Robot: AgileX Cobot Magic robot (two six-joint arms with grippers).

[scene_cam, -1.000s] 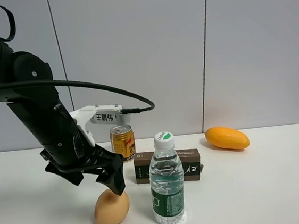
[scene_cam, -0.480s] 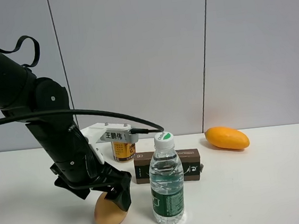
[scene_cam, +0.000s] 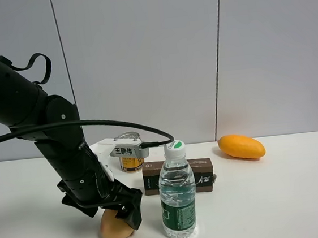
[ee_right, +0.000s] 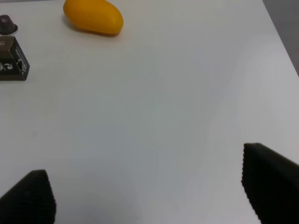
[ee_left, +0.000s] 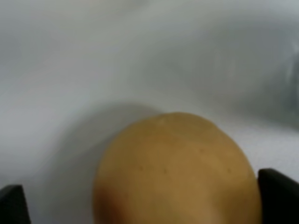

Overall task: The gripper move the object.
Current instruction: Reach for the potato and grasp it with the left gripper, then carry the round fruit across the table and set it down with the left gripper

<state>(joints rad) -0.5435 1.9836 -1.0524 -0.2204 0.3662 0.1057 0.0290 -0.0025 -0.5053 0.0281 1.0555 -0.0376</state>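
Note:
Next, my left gripper takes hold of the peach-tan egg-shaped fruit around its rounded body [scene_cam: 114, 226] [ee_left: 175, 175] to move the object.
The object, a pale peach-tan egg-shaped fruit [scene_cam: 110, 230], lies on the white table [scene_cam: 281, 197] at the front left. My left gripper [scene_cam: 121, 213], a black claw on a thick black arm, is low over it with a finger down on each side. In the left wrist view the fruit [ee_left: 173, 172] fills the space between the two black fingertips [ee_left: 278, 193]; the jaws stand open, the left one clear of the skin. My right gripper [ee_right: 149, 196] is open and empty over bare table and does not show in the exterior high view.
A water bottle [scene_cam: 177, 191] stands just right of the fruit. Behind it lies a brown box [scene_cam: 179, 175], and a gold can [scene_cam: 130, 156] stands behind my arm. An orange mango [scene_cam: 241, 146] lies at the back right, also in the right wrist view [ee_right: 93, 16].
My left arm has moved down. The open claw has dropped from above the fruit to straddle it. The fruit has stayed in place.

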